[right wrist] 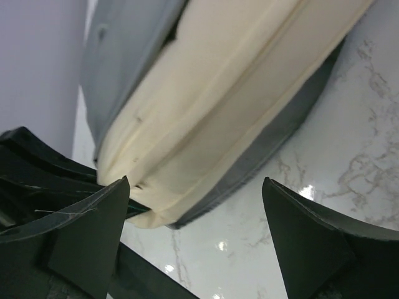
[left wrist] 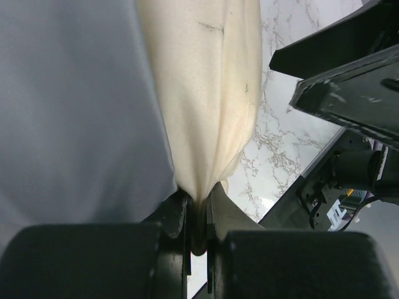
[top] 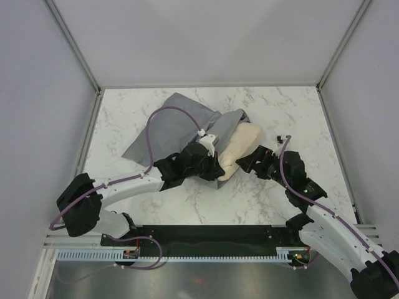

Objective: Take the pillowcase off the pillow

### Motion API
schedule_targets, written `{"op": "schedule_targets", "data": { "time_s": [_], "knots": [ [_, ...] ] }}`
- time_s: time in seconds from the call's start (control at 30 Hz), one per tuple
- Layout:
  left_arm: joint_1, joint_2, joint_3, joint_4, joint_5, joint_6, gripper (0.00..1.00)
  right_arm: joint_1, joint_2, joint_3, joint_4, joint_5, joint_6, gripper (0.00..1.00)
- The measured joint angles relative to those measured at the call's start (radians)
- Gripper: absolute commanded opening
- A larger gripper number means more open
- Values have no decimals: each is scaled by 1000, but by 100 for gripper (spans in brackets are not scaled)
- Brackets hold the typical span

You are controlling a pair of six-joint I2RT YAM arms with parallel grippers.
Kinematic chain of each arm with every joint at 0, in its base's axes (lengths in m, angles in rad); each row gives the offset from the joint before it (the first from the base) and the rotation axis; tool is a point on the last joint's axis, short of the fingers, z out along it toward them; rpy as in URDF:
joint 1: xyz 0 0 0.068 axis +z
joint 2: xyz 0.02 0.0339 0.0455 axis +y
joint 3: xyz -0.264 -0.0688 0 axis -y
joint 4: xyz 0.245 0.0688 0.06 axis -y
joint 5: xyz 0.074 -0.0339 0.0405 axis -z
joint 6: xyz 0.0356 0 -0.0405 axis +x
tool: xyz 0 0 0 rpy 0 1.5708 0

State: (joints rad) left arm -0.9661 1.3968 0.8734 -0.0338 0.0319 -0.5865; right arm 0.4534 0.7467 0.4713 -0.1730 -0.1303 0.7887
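Marble separates my right gripper's fingers from the cream pillow's near edge, so it is too early to close and the gripper should move about 4 cm to the left and about 2 cm outward first.
The cream pillow point(top: 240, 146) lies mid-table, its far part still inside the grey pillowcase point(top: 177, 124). My left gripper point(top: 217, 167) is shut on the pillow's near corner. In the left wrist view the cream pillow point(left wrist: 206, 93) narrows into a pinch between the jaws of my left gripper point(left wrist: 198, 202), with the grey pillowcase point(left wrist: 75, 124) on its left. My right gripper point(top: 250, 161) is just right of the pillow's near end. In the right wrist view my right gripper point(right wrist: 196, 212) is wide open with the pillow's end, the pillowcase's edge and marble showing between its fingers. The pillow point(right wrist: 237, 93) and pillowcase point(right wrist: 131, 56) lie just beyond it.
The marble table point(top: 293, 118) is walled on its left, far and right sides. A purple cable point(top: 153, 131) from the left arm loops over the pillowcase. The right gripper's dark fingers point(left wrist: 336, 68) show at the upper right of the left wrist view, close to the pillow.
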Motion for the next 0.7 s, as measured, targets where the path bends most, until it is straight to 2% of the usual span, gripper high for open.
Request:
{"op": "schedule_targets", "data": {
  "time_s": [0.2, 0.57, 0.7],
  "knots": [
    [-12, -3, -1, 20, -5, -13, 2, 0, -71, -72, 143, -13, 129, 96],
    [-40, -10, -6, 71, -2, -20, 2, 0, 93, -148, 388, -74, 259, 96],
    [-53, -10, -11, 87, -4, -20, 2, 0, 132, -153, 455, -75, 267, 90]
  ]
}}
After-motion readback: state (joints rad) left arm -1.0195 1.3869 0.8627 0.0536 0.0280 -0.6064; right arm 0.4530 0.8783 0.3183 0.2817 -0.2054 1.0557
